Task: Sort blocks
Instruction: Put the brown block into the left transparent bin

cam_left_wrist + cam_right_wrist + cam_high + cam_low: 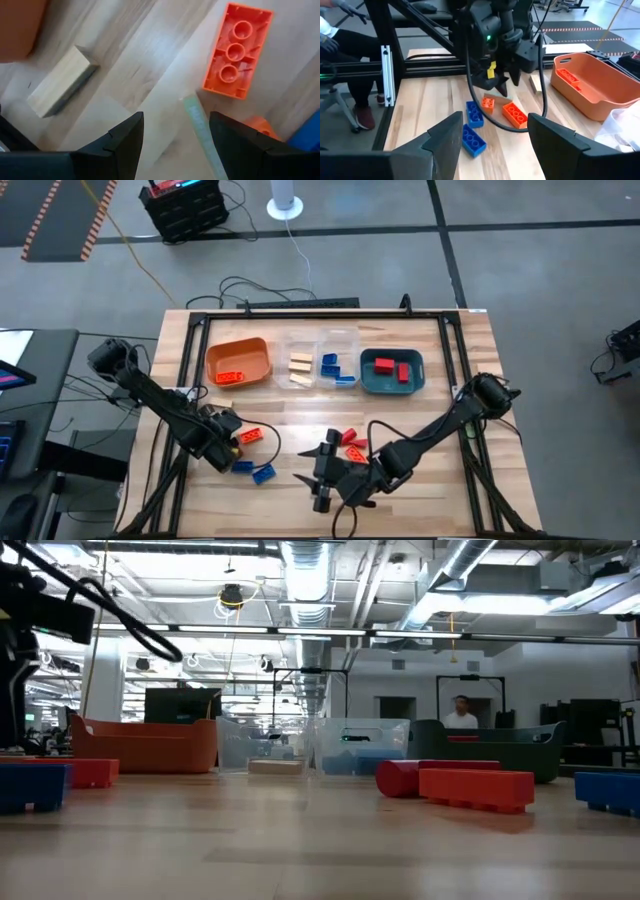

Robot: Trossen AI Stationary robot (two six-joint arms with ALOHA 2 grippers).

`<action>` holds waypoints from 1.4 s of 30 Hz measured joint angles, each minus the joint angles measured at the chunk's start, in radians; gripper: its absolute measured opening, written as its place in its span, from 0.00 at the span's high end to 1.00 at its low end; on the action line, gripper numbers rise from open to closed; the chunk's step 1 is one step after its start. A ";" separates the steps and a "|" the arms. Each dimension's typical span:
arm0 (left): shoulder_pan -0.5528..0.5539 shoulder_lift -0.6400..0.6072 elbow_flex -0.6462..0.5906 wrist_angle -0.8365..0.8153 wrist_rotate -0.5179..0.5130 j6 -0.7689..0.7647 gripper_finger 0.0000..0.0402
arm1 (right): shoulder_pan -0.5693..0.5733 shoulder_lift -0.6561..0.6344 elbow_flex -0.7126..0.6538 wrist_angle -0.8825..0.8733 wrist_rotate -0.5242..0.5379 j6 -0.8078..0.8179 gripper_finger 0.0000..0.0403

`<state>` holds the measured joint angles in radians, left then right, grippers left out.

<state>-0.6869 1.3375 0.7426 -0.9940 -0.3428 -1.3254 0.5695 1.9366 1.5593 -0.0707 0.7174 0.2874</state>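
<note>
I need to lower my left gripper about 4 cm before I close it on the tan block [60, 82]. The block is still below my left gripper's fingers, so they would miss it if I closed now.
My left gripper [175, 120] points down over the near left of the table [300, 420], open, with a tan block below its fingers. An orange block [239, 50] lies studs-down just beyond it, and another tan block [60, 82] lies to one side. Two blue blocks [255, 471] lie near it; the right wrist view also shows the blue blocks [473, 126] and two orange blocks [506, 110]. My right gripper [318, 470] hangs open above the near middle, holding nothing. Red blocks [354, 445] and an orange one [335, 442] lie behind it.
Along the far side stand an orange tray [239, 361] with an orange block, a clear tray [322, 360] with tan and blue blocks, and a teal tray [392, 371] with red blocks. A black frame borders the table. A person sits beyond the left edge [340, 40].
</note>
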 joint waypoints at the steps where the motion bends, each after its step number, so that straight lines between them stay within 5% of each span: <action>1: 0.000 0.001 -0.008 0.006 0.002 -0.003 0.45 | -0.001 0.000 0.000 0.000 0.000 0.000 0.37; 8: 0.000 0.006 -0.098 0.139 0.029 -0.008 0.45 | -0.005 0.000 0.000 -0.001 0.000 0.000 0.37; 28: -0.005 0.002 -0.125 0.133 0.191 0.041 0.57 | 0.000 0.000 0.000 -0.003 0.002 0.003 0.37; 33: -0.005 0.001 -0.135 0.141 0.208 0.103 0.68 | 0.008 0.000 0.000 -0.004 0.002 0.007 0.37; 42: -0.092 -0.037 -0.104 0.119 0.017 0.147 0.75 | 0.027 0.008 -0.001 -0.056 0.050 0.062 0.37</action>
<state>-0.7788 1.3009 0.6384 -0.8747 -0.3256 -1.1783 0.5962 1.9450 1.5581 -0.1268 0.7671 0.3498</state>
